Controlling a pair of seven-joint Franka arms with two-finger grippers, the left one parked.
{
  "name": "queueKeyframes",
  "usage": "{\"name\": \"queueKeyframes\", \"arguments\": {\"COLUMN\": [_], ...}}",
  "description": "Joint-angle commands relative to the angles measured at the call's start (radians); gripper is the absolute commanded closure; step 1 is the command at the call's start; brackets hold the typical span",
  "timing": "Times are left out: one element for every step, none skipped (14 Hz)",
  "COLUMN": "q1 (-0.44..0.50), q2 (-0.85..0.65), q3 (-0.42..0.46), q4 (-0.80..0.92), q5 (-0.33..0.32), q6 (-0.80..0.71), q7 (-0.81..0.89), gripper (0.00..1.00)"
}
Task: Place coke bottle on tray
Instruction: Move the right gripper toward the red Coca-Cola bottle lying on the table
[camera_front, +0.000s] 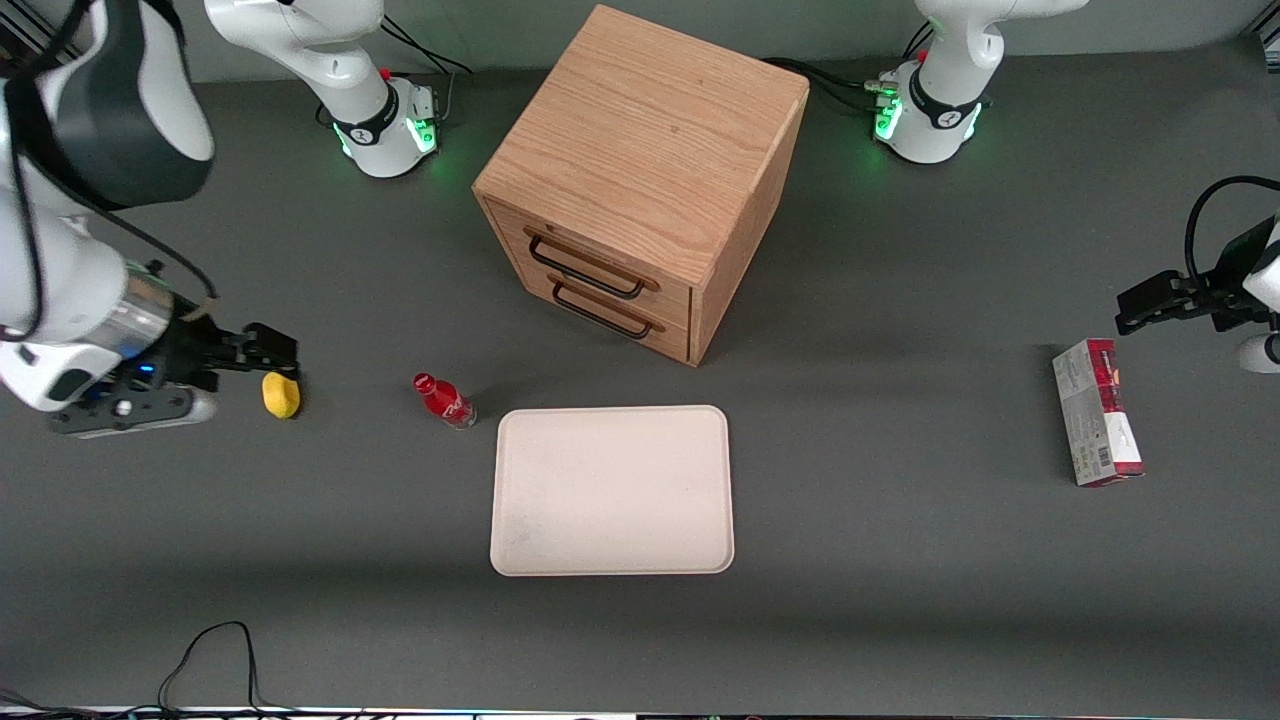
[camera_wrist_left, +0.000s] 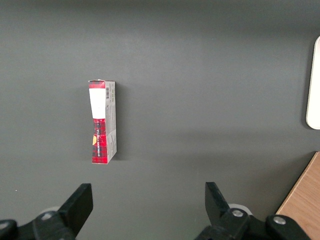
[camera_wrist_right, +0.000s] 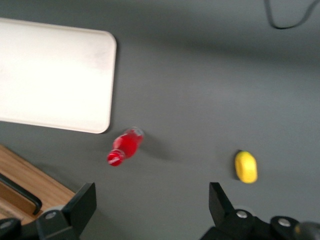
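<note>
Next, my gripper grabs the coke bottle by its red cap. Then the bottle goes onto the tray.
The coke bottle, small and red with a red cap, stands upright on the dark table just off a corner of the tray, a flat pale beige rectangle with a low rim and nothing on it. My gripper hangs at the working arm's end of the table, well apart from the bottle. Its fingers are wide open with only bare table between them.
A yellow lemon-like object lies on the table close beside my gripper. A wooden two-drawer cabinet stands farther from the front camera than the tray. A red-and-grey carton lies toward the parked arm's end.
</note>
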Motion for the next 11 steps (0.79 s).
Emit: {"name": "queueKeyframes", "arguments": {"q1": [0.026, 0.032, 0.039, 0.041, 0.041, 0.041, 0.041, 0.042, 0.043, 0.043, 0.056], "q2": [0.036, 0.033, 0.025, 0.022, 0.020, 0.020, 0.020, 0.014, 0.005, -0.003, -0.003], "q3": [0.014, 0.016, 0.016, 0.022, 0.028, 0.030, 0.036, 0.048, 0.056, 0.056, 0.056], "q4": [-0.029, -0.073, -0.126, -0.177, -0.216, -0.254, -0.300, -0.352, -0.401, -0.440, -0.467], "q5": [0.020, 0.019, 0.019, 0.019, 0.020, 0.020, 0.020, 0.019, 0.017, 0.016, 0.016], "q6": [0.017, 0.042, 0.092, 0.153, 0.206, 0.252, 0.307, 0.364, 0.408, 0.453, 0.491], "q7": [0.023, 0.031, 0.045, 0.084, 0.145, 0.155, 0.161, 0.166, 0.180, 0.206, 0.216], "gripper": [0.01, 0.01, 0.01, 0.01, 0.03, 0.04, 0.04, 0.04, 0.04, 0.03, 0.03]}}
